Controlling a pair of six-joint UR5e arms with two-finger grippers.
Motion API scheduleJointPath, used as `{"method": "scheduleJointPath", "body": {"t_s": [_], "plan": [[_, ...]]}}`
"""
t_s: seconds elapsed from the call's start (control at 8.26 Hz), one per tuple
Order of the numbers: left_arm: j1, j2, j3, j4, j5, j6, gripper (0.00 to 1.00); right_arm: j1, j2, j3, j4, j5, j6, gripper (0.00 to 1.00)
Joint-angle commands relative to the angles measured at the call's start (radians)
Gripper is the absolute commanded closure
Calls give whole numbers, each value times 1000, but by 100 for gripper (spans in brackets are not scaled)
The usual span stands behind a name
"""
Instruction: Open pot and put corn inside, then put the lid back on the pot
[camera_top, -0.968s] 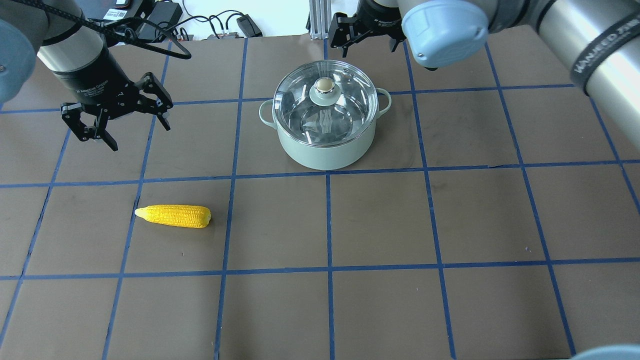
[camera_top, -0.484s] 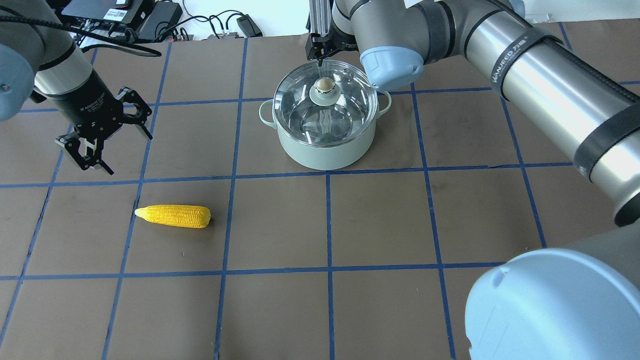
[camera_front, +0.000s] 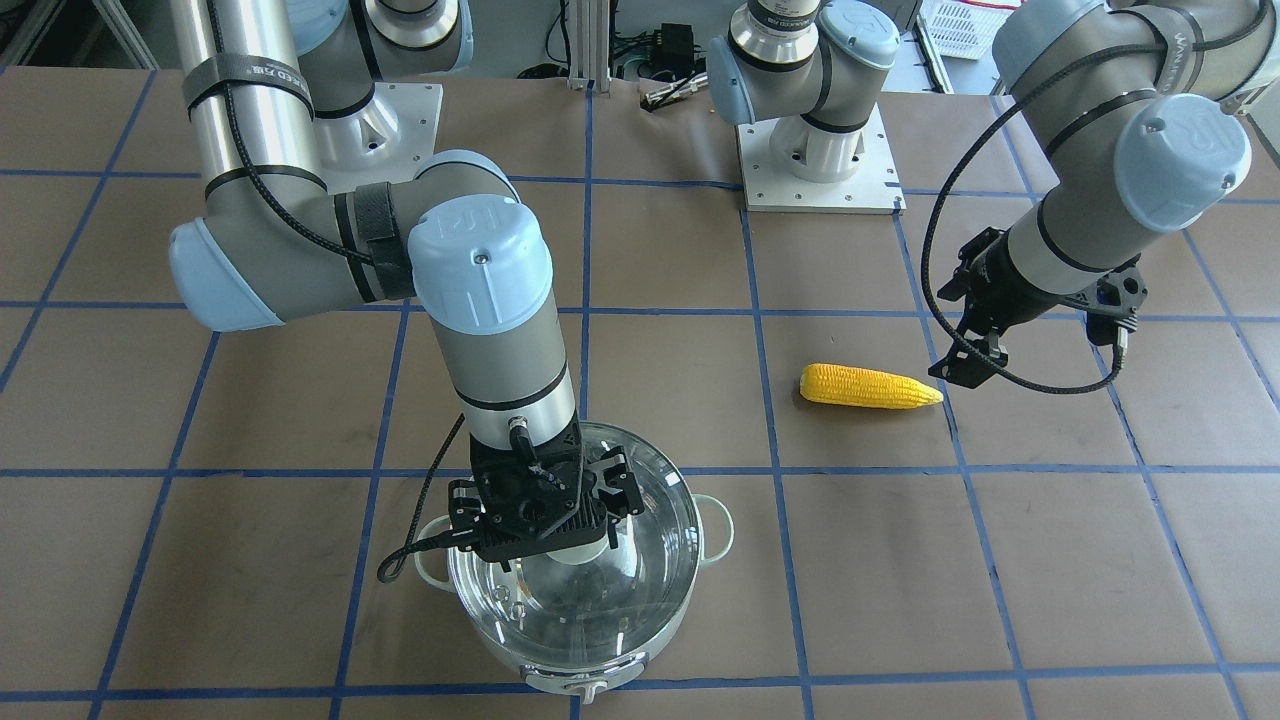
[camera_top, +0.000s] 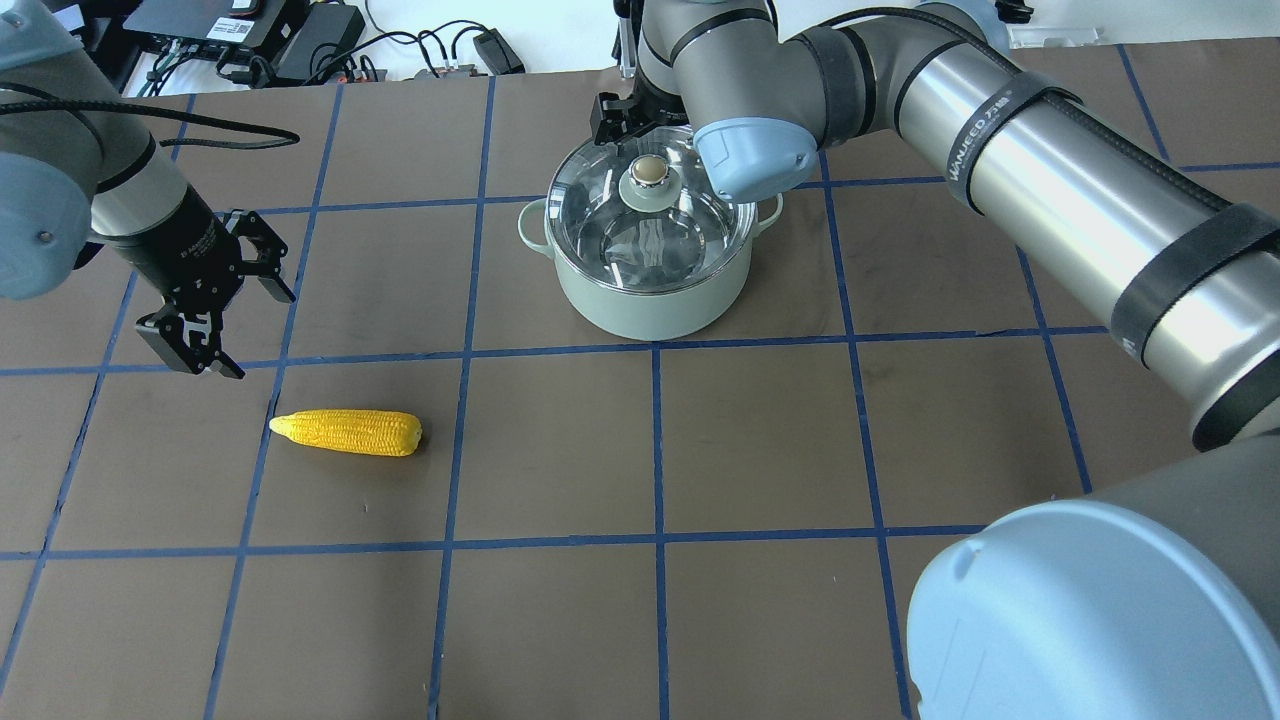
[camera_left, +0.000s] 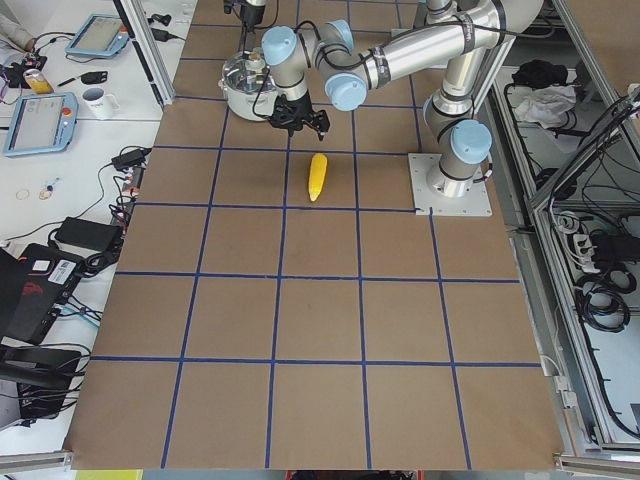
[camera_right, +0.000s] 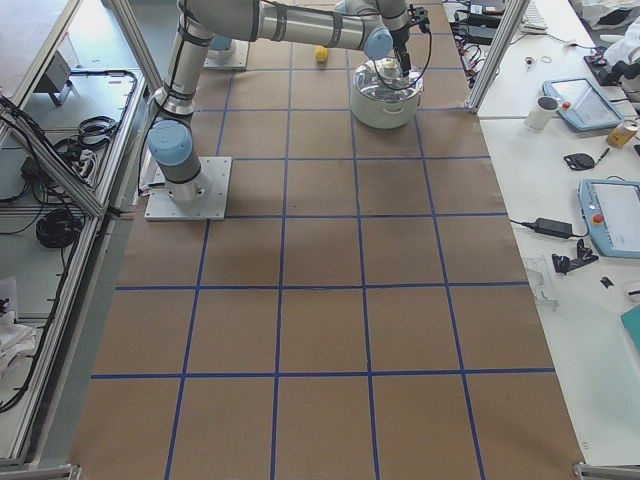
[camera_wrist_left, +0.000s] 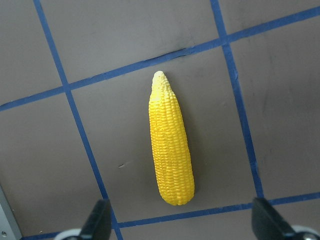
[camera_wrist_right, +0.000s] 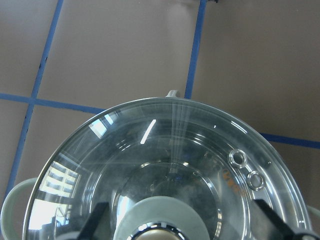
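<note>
My right gripper is going to grab the lid by its raised center knob (camera_front: 581, 550) (camera_wrist_right: 162, 225) next, because the lid is too wide and smooth for the fingers.
The pale green pot (camera_top: 650, 295) stands at the back middle of the table with the glass lid (camera_top: 640, 235) on it. My right gripper (camera_front: 545, 520) hovers just over the lid's knob (camera_top: 648, 174), open, a finger on each side. In the right wrist view (camera_wrist_right: 182, 227) both fingertips flank the knob (camera_wrist_right: 160, 222) without touching it. The yellow corn (camera_top: 345, 433) lies flat at the left. My left gripper (camera_top: 258, 335) is open, above and just behind the corn. In the left wrist view the corn (camera_wrist_left: 170, 145) lies ahead, between the open fingertips (camera_wrist_left: 97, 222).
Cables and electronics (camera_top: 300, 40) lie beyond the table's back edge. The arms' base plates (camera_front: 820, 170) sit on the robot's side. Side tables with tablets (camera_right: 610, 215) and a mug (camera_right: 545, 112) stand past the pot's end of the table.
My right arm has swung in from behind the pot to over the lid's knob. My left gripper has moved toward the corn and lower, still open.
</note>
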Motion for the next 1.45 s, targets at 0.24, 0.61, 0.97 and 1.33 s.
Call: {"method": "scheduleJointPath", "body": {"t_s": [0.24,0.61,0.97,1.33], "plan": [[-9,18,-173,144,-5,-18,0,18,-5,36,15,-2,26,21],[-6,-42,-244,281,-17,-64,0,18,-11,36,18,0,35,39],[-6,-86,-351,388,-8,-73,0,18,-11,36,19,0,52,44],[-6,-109,-380,439,-14,-76,0,21,-39,27,39,-2,42,45]]}}
